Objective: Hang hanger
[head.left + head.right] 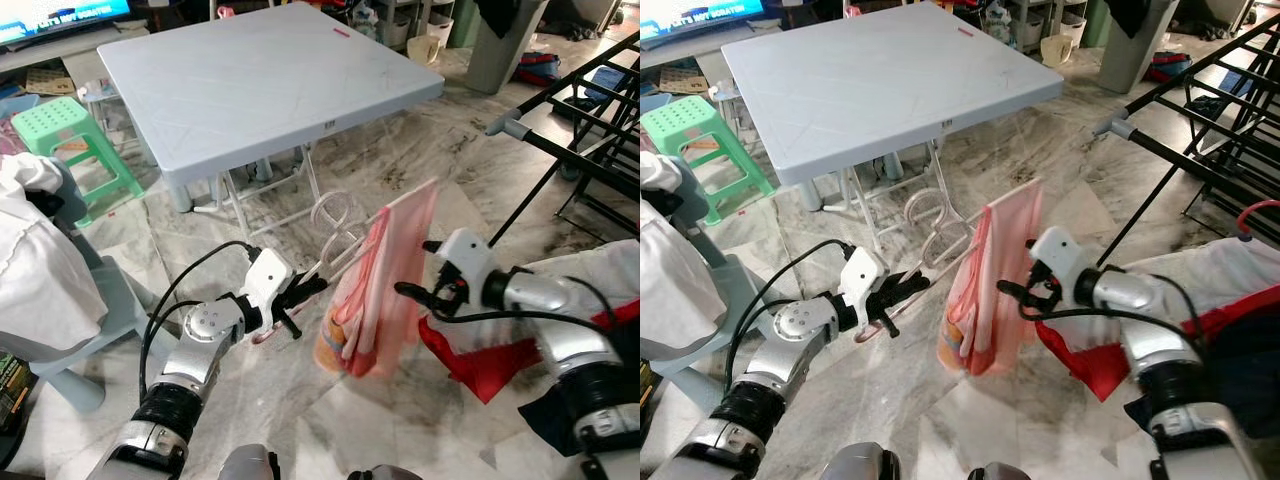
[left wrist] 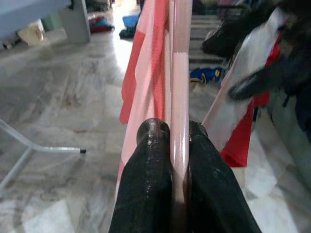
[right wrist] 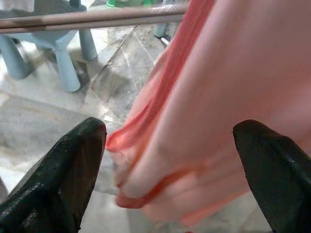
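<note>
To take the pink cloth off the hanger, my right gripper should next grab the cloth.
A pink plastic hanger slants across the middle, low over the marble floor, with a pink-orange cloth draped over its bar. My left gripper is shut on the hanger's lower end; in the left wrist view the pink bar runs out between the two black fingertips. My right gripper stands open just right of the cloth, at its edge. In the right wrist view the cloth hangs between the spread fingers, with the hanger bar beyond.
A black drying rack stands at the right. A grey folding table is straight ahead, with a green stool to its left. Red and white clothes lie under my right arm. A small blue chair with white cloth sits at left.
</note>
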Robot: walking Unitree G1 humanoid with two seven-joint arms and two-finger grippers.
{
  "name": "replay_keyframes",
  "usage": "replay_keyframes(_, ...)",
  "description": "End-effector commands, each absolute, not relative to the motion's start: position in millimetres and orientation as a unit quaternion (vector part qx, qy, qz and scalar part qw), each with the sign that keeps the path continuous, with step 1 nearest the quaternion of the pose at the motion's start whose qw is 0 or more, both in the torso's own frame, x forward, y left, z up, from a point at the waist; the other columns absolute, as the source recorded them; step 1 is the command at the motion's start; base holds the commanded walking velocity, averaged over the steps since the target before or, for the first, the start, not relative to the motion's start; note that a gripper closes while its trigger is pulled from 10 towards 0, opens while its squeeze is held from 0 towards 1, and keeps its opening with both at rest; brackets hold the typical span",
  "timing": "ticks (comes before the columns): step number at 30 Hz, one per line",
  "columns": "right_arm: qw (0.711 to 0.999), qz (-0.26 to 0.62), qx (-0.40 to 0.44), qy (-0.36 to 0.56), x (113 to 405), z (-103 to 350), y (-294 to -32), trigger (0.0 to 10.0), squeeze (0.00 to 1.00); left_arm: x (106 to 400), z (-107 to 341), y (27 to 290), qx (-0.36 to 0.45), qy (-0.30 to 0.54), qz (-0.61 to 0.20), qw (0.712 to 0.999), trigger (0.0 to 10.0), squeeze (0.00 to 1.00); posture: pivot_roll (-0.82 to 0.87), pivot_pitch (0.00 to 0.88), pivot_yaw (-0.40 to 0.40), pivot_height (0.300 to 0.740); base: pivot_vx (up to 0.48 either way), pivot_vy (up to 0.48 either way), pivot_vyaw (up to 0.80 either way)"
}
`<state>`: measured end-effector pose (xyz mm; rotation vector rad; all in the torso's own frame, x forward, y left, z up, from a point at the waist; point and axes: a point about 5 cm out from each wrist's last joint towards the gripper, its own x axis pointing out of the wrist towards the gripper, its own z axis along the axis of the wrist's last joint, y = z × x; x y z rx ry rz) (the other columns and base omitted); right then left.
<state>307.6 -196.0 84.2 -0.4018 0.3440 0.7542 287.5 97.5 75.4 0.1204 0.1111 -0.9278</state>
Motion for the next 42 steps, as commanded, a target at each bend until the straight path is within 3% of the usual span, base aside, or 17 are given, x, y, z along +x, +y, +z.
replay_keyframes(1, 0.905, 0.342, -0.182, 0.174, 308, 82, -198, 10.0, 0.00, 287, 85, 95, 0.054, 0.035, -0.454, 0.888, 0.0, 0.00, -0.03, 0.000, 0.006, 0.740, 0.000, 0.000, 0.00)
replay_keyframes(10, 0.955, 0.212, -0.118, 0.169, 328, 78, -192, 10.0, 0.00, 280, 95, 87, 0.054, 0.021, -0.470, 0.881, 0.0, 0.00, -0.02, 0.000, -0.002, 0.740, 0.000, 0.000, 0.00)
replay_keyframes(11, 0.964, 0.187, -0.087, 0.169, 332, 78, -192, 0.0, 0.00, 277, 99, 85, 0.051, 0.021, -0.476, 0.878, 0.0, 0.00, -0.02, 0.000, -0.003, 0.740, 0.000, 0.000, 0.00)
replay_keyframes(42, 0.983, 0.112, -0.040, 0.140, 339, 86, -214, 0.0, 0.00, 273, 101, 86, 0.059, 0.033, -0.479, 0.875, 0.0, 0.00, -0.02, 0.000, -0.004, 0.740, 0.000, 0.000, 0.00)
